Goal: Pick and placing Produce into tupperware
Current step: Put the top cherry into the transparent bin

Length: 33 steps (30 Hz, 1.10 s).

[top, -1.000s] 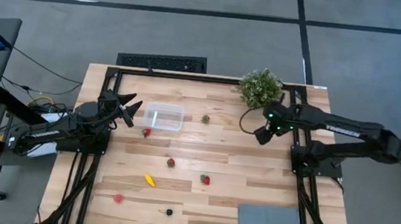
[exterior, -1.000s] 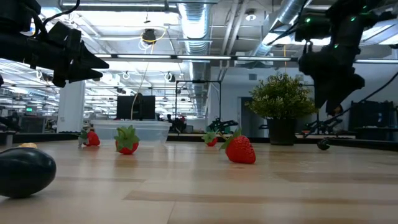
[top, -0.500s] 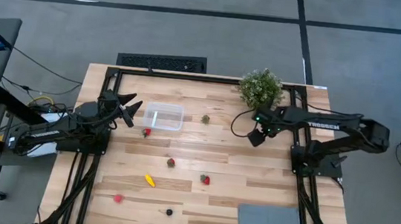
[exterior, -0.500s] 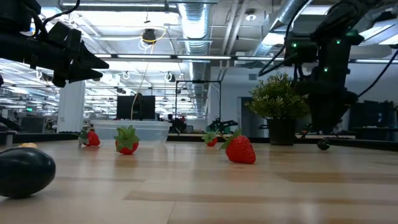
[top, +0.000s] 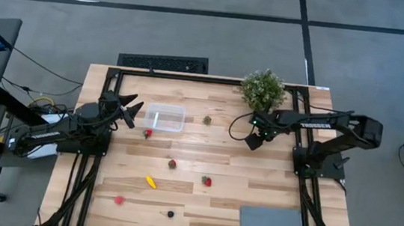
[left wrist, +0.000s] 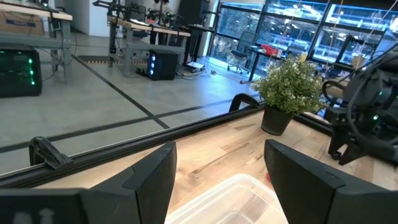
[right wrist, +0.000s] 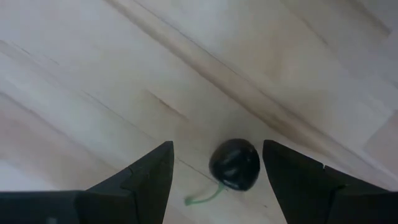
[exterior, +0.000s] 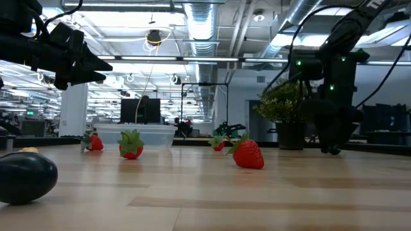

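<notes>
The robot's right gripper should next place the dark berry into the tupperware, so it should grab the berry by its round body (right wrist: 234, 163) and leave its green stem (right wrist: 205, 196) free.
My right gripper (top: 255, 140) is open and hangs low over the table's far right part, below the plant. In the right wrist view a dark round berry (right wrist: 234, 165) with a green stem lies on the wood between its two fingers, untouched; in the low view the berry (exterior: 334, 150) sits at the fingertips. My left gripper (top: 131, 112) is open, raised at the left edge beside the clear tupperware (top: 165, 117). Strawberries (top: 147, 132) (top: 208, 180), a yellow piece (top: 150, 183) and a brownish-green bit (top: 207, 119) lie scattered on the table.
A bushy potted plant (top: 262, 88) stands at the far edge, right behind my right gripper. A flat grey mat (top: 271, 224) lies at the near right corner. Another dark berry (top: 170, 214) and a red piece (top: 119, 201) rest near the near edge.
My right gripper has moved toward the table's left and come down close to the tabletop, over the dark berry by the plant. My left arm has kept still, and no produce has moved.
</notes>
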Each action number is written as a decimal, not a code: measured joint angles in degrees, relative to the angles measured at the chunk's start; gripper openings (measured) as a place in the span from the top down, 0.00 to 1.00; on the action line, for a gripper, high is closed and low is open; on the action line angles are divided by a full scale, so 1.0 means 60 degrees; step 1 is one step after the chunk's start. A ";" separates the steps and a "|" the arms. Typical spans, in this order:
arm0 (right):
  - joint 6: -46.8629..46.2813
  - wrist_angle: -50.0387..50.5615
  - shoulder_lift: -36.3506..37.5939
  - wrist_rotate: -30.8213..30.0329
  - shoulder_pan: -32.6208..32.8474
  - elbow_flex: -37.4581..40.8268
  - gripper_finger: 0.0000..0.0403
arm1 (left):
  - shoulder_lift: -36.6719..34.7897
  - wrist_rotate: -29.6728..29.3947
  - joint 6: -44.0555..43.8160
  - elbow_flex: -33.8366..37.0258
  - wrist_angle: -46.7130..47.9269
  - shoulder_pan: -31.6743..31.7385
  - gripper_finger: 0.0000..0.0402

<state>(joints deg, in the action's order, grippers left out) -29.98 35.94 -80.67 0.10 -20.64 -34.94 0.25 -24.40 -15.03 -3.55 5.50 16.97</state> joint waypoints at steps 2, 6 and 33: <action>-0.0004 0.0019 -0.0206 -0.0026 0.0004 -0.0052 0.33 | 0.0004 0.0000 0.0000 0.0000 0.0003 0.0000 0.41; -0.0004 0.0084 -0.0449 -0.0069 0.0004 -0.0069 0.33 | 0.0004 0.0002 0.0000 0.0004 0.0007 0.0000 0.41; -0.0186 0.0383 -0.0224 -0.0288 -0.0004 -0.0011 0.66 | 0.0004 -0.0025 0.0000 0.0011 0.0012 -0.0004 0.41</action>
<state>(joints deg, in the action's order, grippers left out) -31.09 38.24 -82.02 -1.63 -20.67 -35.00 0.27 -24.56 -15.03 -3.49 5.57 16.95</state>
